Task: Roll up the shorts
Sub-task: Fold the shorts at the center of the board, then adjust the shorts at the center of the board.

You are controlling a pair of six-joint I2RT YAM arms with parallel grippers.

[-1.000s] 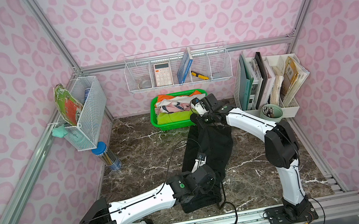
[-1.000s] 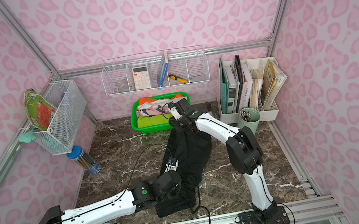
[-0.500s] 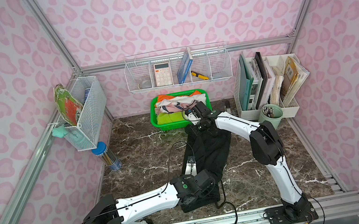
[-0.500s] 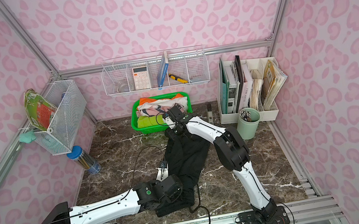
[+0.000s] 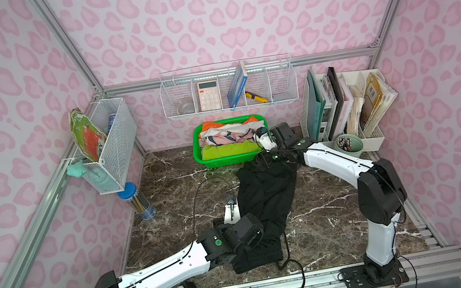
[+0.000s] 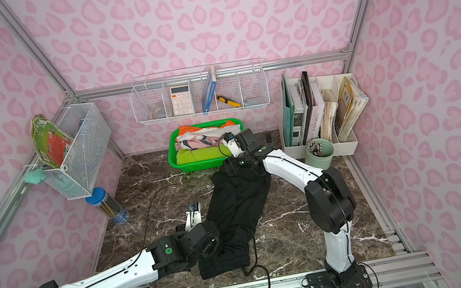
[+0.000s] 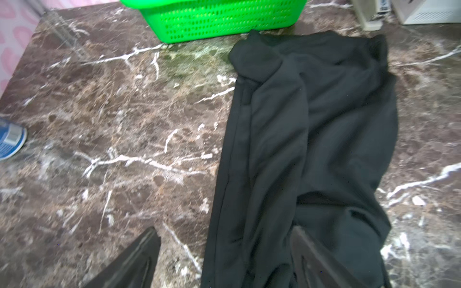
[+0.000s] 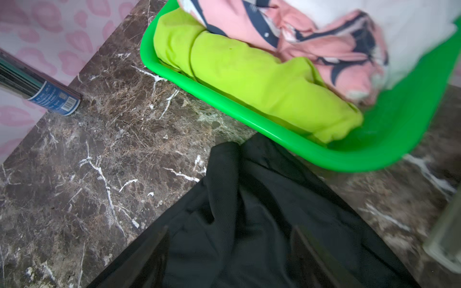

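Observation:
I should next grab the black shorts (image 5: pixel 266 195) with my left gripper by their near side edge along the marble. Then I can tuck the near side in for rolling up.
The black shorts (image 5: pixel 266 195) (image 6: pixel 234 210) lie stretched out on the marble table, from just in front of the green basket (image 5: pixel 225 161) (image 6: pixel 198 166) to the front edge. My left gripper (image 7: pixel 223 229) (image 5: pixel 236 213) is open low over their near left edge, one finger over bare marble and the other over fabric (image 7: pixel 311 149). My right gripper (image 8: pixel 230 232) (image 5: pixel 262 163) is open over the far end (image 8: pixel 262 212), beside the basket (image 8: pixel 349 157). Neither holds any cloth.
The basket (image 7: pixel 224 20) holds lime-green, pink, white and orange clothes. A mint pen cup (image 5: pixel 350 145) and a file organiser (image 5: pixel 343 106) stand at the back right. A blue-capped tube (image 5: pixel 137 201) leans at the left wall. A black cable (image 5: pixel 199 194) loops over the table.
Both grippers have gone from shut to open and let go of the shorts. The right arm has risen slightly, and the far end now lies on the marble.

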